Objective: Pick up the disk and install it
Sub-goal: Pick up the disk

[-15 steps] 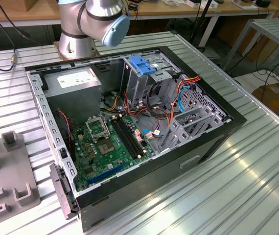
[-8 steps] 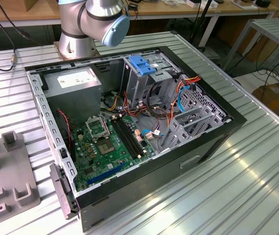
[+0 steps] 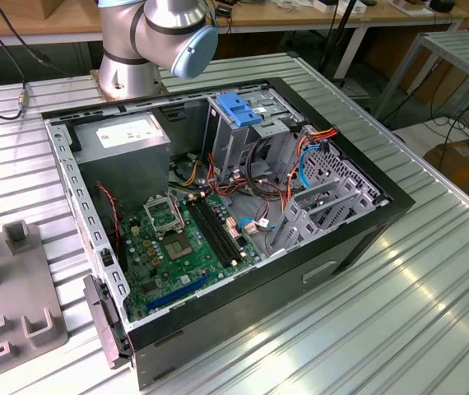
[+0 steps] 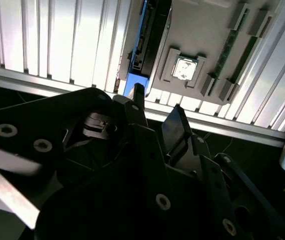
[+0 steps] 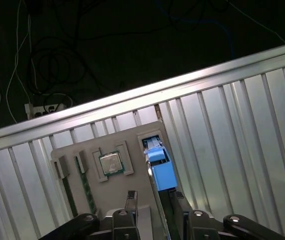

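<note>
Next, my gripper picks up the disk by its exposed broad sides, since the holder's slot closes tightly around one end of the disk.
The disk stands on edge in a slot of a grey holder plate, its blue plastic frame facing the camera. My gripper hangs over it, open, with one dark finger on each side of the disk's edge. Whether a finger touches it I cannot tell. In the second wrist view the disk runs away from my gripper along the holder plate. The open computer case lies on the ribbed metal table, with a metal drive cage at its back.
A blue latch piece tops the drive cage. The holder plate also carries a processor chip and two memory sticks. Orange and blue cables hang beside the cage. The arm's base stands behind the case. The table's edge is close to the plate.
</note>
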`<state>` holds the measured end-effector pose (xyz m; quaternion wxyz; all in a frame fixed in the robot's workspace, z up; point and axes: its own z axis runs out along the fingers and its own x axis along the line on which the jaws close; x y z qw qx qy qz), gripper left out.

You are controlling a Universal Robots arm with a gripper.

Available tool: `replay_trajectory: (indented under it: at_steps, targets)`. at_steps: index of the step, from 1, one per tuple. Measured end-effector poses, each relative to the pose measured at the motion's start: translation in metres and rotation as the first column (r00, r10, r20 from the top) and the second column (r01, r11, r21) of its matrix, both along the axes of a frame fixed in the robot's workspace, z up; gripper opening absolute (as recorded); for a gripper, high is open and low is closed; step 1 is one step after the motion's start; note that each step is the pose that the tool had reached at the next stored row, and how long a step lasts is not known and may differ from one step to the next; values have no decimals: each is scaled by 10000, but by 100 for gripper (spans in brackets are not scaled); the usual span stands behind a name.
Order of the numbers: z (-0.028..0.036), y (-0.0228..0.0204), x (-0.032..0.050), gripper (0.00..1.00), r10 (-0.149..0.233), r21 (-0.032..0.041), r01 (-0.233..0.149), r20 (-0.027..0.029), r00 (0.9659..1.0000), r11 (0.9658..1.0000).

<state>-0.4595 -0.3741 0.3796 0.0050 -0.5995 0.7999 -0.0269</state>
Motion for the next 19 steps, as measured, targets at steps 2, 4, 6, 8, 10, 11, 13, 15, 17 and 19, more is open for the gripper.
replay_trajectory:
  at_steps: [2, 4, 6, 8, 10, 11, 13, 15, 17, 19]
  targets:
    - [-1, 0, 0, 42, 140, 0, -140, 1, 9999, 9999]
    - [-5, 0, 0, 42, 362, 0, -362, 5, 9993, 9993]
    - [-9, 0, 0, 42, 629, 0, -629, 7, 9980, 9980]
    - [-18, 0, 0, 42, 1134, -1, -1134, 7, 9936, 9936]
    - [-29, 1, 1, 42, 1261, -4, -1261, 10, 9920, 9920]
    - [-43, 8, 0, 44, 1282, -16, -1282, 6, 9917, 9917]
    - [-75, 25, 0, 55, 1324, -22, -1324, -3, 9912, 9912]
    - [-97, 27, 0, 62, 1476, -21, -1476, -12, 9890, 9890]
    - [-115, 27, 0, 62, 1723, -19, -1723, -13, 9850, 9850]
    - [-132, 29, -1, 62, 1890, -14, -1890, -32, 9820, 9820]
